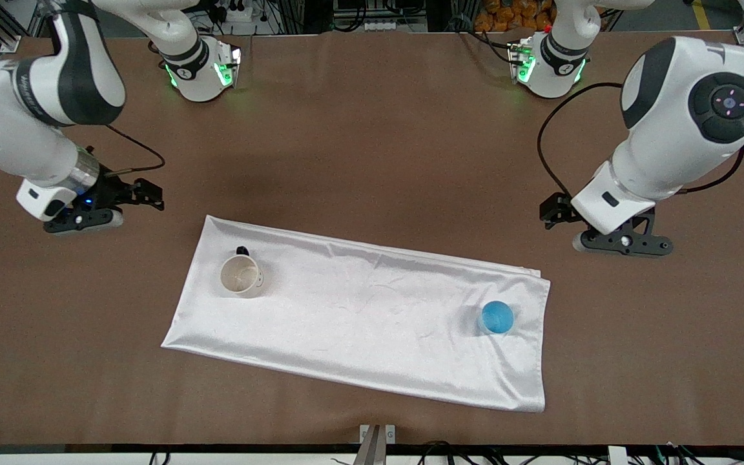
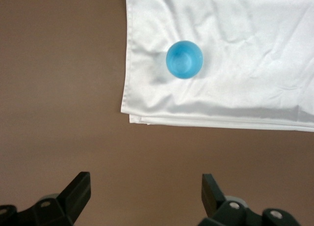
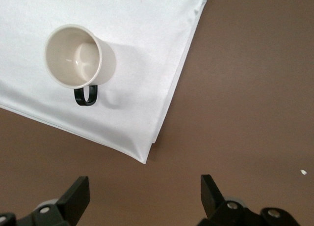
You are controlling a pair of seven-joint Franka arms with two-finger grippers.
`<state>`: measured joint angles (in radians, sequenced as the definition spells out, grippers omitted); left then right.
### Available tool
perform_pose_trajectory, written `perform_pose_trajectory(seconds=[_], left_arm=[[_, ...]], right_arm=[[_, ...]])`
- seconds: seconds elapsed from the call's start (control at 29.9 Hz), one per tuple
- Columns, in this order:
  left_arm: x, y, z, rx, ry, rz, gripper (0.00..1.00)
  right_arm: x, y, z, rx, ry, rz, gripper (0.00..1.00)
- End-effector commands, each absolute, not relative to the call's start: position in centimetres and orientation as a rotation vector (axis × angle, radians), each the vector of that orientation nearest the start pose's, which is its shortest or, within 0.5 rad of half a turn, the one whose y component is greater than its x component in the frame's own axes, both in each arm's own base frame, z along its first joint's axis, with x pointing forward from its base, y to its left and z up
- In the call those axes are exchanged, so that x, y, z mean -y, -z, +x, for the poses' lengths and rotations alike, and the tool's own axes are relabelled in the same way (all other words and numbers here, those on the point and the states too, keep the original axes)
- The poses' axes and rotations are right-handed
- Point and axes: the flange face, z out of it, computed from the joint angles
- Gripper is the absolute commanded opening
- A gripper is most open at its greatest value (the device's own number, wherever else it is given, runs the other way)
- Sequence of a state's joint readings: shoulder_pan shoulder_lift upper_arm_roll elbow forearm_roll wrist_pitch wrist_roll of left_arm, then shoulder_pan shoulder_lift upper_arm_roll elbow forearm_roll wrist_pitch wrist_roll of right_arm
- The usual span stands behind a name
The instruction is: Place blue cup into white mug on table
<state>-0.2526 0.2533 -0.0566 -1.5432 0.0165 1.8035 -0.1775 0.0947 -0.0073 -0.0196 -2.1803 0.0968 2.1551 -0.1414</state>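
Observation:
The white mug's opening (image 1: 239, 274) will stay free for the blue cup to go in, so my right gripper should next grab the white mug by its black handle (image 1: 242, 251).
The blue cup (image 1: 496, 318) stands upright on the white cloth (image 1: 359, 310) near the left arm's end; it also shows in the left wrist view (image 2: 184, 59). The white mug (image 1: 241, 276) with its black handle stands upright on the cloth near the right arm's end; it also shows in the right wrist view (image 3: 74, 56). My left gripper (image 1: 624, 242) is open and empty over bare table (image 1: 372, 142) beside the cloth's end; its gap shows in the left wrist view (image 2: 146, 196). My right gripper (image 1: 84, 219) is open and empty over bare table beside the cloth's corner; its gap shows in the right wrist view (image 3: 145, 199).
The white cloth lies slanted across the middle of the brown table, folded double at the edge toward the left arm (image 2: 142, 119). Both arm bases (image 1: 204, 71) stand at the table's edge farthest from the front camera. A small white speck (image 3: 303, 172) lies on the table.

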Motion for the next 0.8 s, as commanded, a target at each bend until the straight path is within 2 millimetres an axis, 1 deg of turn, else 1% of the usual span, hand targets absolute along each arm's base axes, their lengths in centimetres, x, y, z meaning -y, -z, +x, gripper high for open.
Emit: perform_pose_trajectory(seconds=[0.0,0.13,0.23,0.3,0.4,0.5,0.53,0.6,0.77], left_arm=[[20.9,-48.9,63.1,-0.27,0.041,-3.121,1.0],[21.4,-47.4,64.1,-0.275,0.071,-3.127,1.0],[21.8,-46.1,64.9,-0.281,0.107,-3.136,1.0],[22.1,-45.2,65.4,-0.283,0.128,-3.139,1.0],[23.7,-43.8,65.5,-0.319,0.145,-3.139,1.0],[24.4,-42.5,65.8,-0.33,0.153,-3.142,1.0],[24.9,-42.1,65.7,-0.342,0.155,-3.142,1.0],[25.2,-41.0,65.9,-0.348,0.152,-3.142,1.0],[26.8,-38.6,65.9,-0.381,0.142,-3.14,1.0]], right_arm=[[-8.4,-35.5,51.6,0.273,-0.053,-3.039,1.0],[-11.7,-33.3,51.8,0.224,-0.046,-3.05,1.0],[-14.1,-30.4,51.9,0.218,-0.039,-3.058,1.0],[-15.7,-28.8,51.9,0.217,-0.02,-3.062,1.0],[-17.5,-26.7,51.9,0.218,0.014,-3.064,1.0],[-18.5,-25.3,51.9,0.231,0.049,-3.064,1.0],[-18.6,-24.9,52.0,0.233,0.058,-3.063,1.0],[-18.8,-24.2,52.2,0.241,0.076,-3.065,1.0],[-19.7,-23.6,53.0,0.286,0.099,-3.064,1.0]])
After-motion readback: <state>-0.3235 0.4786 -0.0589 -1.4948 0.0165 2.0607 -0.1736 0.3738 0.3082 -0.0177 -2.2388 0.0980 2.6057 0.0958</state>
